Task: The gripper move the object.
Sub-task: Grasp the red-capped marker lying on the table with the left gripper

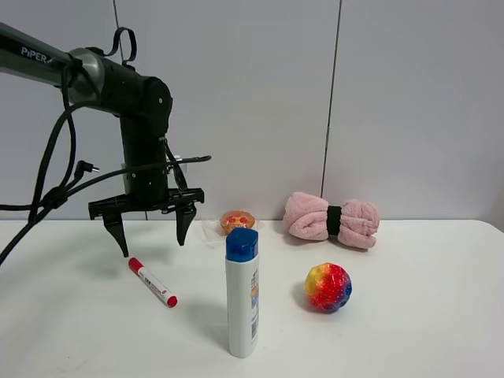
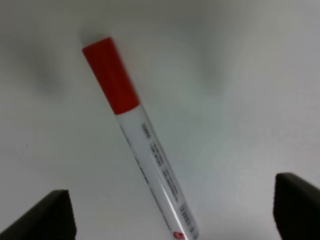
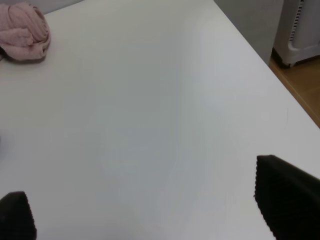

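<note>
The left gripper should next take hold of the red marker (image 1: 135, 265) by its white body below the red cap (image 1: 153, 283), and then it can move the marker.
The white marker pen (image 1: 153, 282) with a red cap and red end lies flat on the white table, left of the bottle. My left gripper (image 1: 150, 236) hangs open just above and behind the pen's capped end, fingers pointing down, touching nothing. In the left wrist view the pen (image 2: 145, 140) lies between the two open fingertips (image 2: 45, 217), red cap away from the camera. My right gripper (image 3: 150, 215) is open and empty over bare table; it does not show in the exterior view.
A white bottle (image 1: 242, 295) with a blue cap stands upright at the front centre. A rainbow ball (image 1: 327, 287) lies to its right. A pink rolled towel (image 1: 331, 220) and a small round pastry in clear wrap (image 1: 237, 220) sit at the back. The table edge (image 3: 260, 65) is to the right.
</note>
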